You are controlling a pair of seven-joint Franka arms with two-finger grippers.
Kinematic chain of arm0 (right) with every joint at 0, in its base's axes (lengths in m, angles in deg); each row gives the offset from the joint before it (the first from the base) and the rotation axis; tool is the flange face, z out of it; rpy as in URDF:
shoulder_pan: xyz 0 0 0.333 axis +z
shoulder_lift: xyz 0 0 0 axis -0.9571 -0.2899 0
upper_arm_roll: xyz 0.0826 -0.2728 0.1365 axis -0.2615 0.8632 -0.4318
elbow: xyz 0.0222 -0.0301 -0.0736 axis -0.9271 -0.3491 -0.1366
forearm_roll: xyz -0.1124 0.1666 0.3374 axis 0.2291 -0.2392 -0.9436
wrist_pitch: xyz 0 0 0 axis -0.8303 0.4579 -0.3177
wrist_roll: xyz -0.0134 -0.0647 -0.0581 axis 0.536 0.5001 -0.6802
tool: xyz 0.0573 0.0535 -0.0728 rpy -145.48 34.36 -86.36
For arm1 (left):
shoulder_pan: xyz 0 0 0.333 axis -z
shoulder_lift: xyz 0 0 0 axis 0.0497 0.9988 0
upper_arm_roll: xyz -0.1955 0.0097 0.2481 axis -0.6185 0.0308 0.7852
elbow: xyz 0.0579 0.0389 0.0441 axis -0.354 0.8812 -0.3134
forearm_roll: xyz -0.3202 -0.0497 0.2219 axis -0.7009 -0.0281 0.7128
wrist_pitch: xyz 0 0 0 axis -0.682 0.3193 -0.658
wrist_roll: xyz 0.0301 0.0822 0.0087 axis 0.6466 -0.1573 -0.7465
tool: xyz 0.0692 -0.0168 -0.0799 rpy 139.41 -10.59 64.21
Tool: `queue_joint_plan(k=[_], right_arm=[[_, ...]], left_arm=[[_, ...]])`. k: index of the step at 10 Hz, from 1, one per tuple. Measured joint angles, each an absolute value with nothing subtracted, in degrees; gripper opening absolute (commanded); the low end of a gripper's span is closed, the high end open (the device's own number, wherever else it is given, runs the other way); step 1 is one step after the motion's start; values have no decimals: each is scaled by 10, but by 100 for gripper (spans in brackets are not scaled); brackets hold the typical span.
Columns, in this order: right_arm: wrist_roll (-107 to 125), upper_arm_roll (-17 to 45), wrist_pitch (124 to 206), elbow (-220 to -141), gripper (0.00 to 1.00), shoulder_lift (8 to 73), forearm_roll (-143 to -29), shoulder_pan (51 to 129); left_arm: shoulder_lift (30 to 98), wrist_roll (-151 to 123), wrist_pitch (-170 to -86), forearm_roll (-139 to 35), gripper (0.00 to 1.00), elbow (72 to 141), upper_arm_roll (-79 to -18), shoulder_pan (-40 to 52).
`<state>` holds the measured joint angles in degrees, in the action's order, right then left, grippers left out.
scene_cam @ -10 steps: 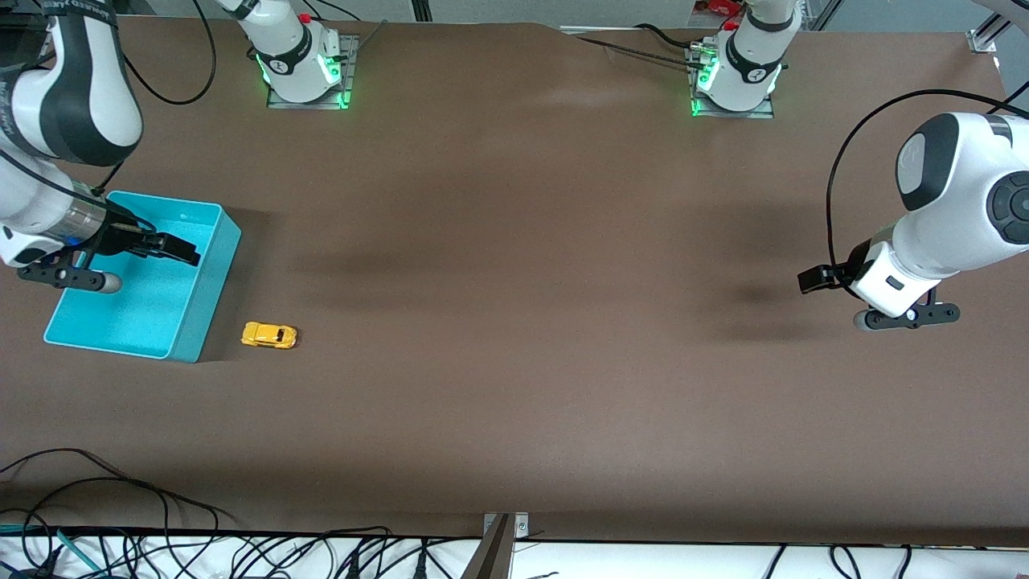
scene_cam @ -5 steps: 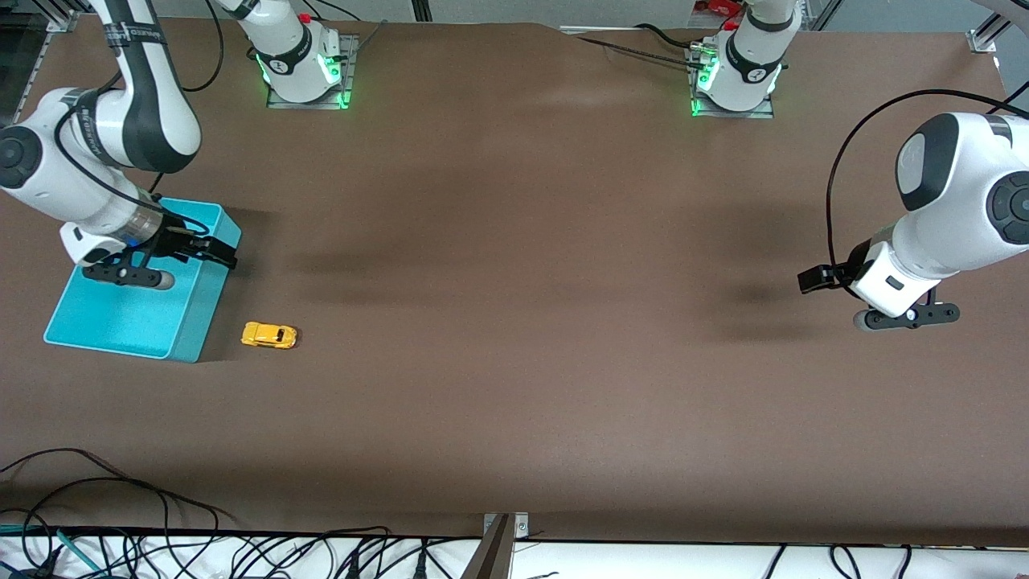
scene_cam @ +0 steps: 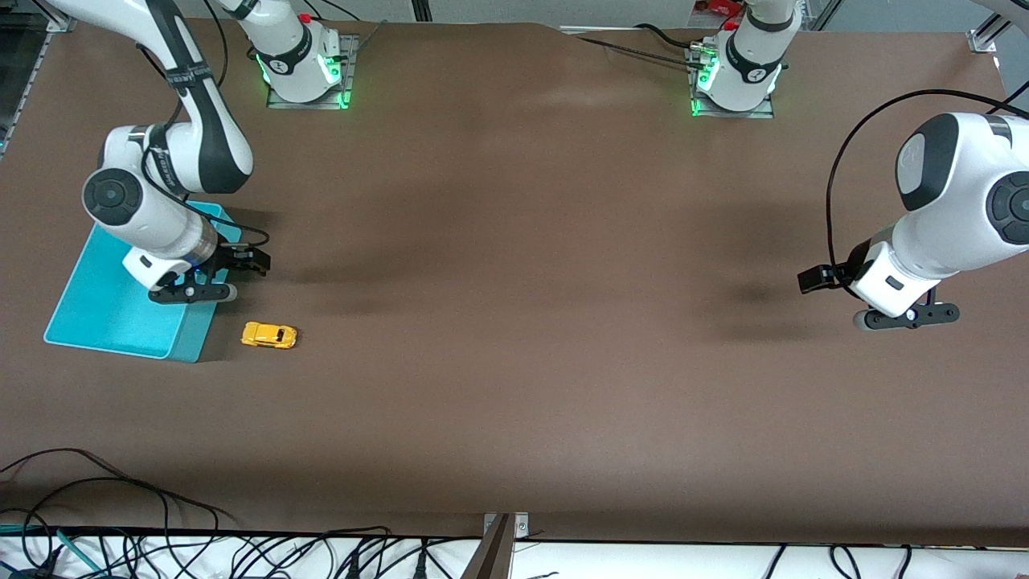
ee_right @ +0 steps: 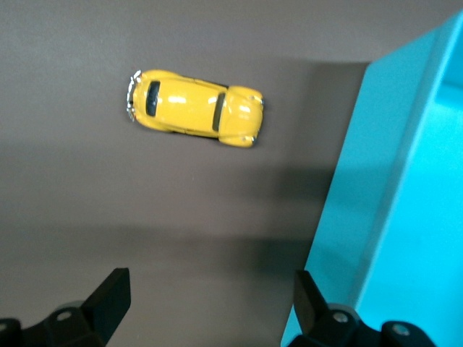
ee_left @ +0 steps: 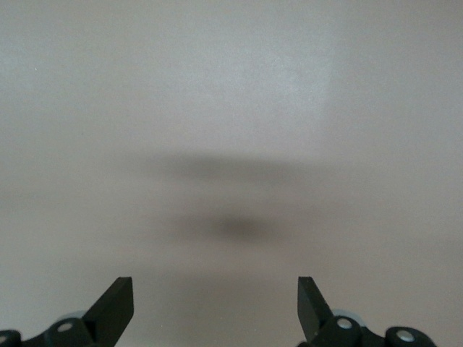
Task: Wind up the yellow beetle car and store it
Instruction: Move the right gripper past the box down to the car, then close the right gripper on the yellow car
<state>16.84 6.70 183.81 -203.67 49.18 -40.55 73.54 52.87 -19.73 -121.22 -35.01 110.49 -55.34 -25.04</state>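
Observation:
The yellow beetle car [scene_cam: 269,335] should be stored in the turquoise bin [scene_cam: 112,310], so the right gripper should next grab the car by the sides of its cabin.
The yellow beetle car [scene_cam: 269,335] lies on the brown table beside the turquoise bin [scene_cam: 112,310], at the right arm's end. In the right wrist view the car [ee_right: 195,108] lies on its wheels next to the bin's wall [ee_right: 376,210]. My right gripper [scene_cam: 249,264] is open and empty, up in the air over the bin's edge beside the car, its fingers [ee_right: 108,300] wide apart. My left gripper [scene_cam: 816,279] is open and empty and waits over bare table at the left arm's end; its fingers [ee_left: 116,303] show only table.
The arm bases [scene_cam: 301,64] stand along the table edge farthest from the front camera. Cables [scene_cam: 120,515] lie along the table edge nearest that camera. Bare brown table [scene_cam: 522,305] spans the middle.
My right arm has swung from over the bin's inside toward the car, its gripper now at the bin's edge. The car, the bin and the left arm have not moved.

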Motion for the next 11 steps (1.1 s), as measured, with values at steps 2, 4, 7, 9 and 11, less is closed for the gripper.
queue_joint_plan(k=[2,4,7,9,11], right_arm=[[233,62,1838,-1990,100,461,-405,736],[388,55,1839,-1959,100,430,-402,737],[562,54,1872,-1948,100,398,-401,737],[704,54,1883,-1938,100,385,-401,737],[864,54,1891,-1934,100,377,-401,737]], left_arm=[[529,-197,-1212,-350,100,1105,-553,-250],[529,-197,-1212,-350,100,1105,-553,-250],[529,-197,-1212,-350,100,1105,-553,-250],[529,-197,-1212,-350,100,1105,-553,-250],[529,-197,-1212,-350,100,1105,-553,-250]])
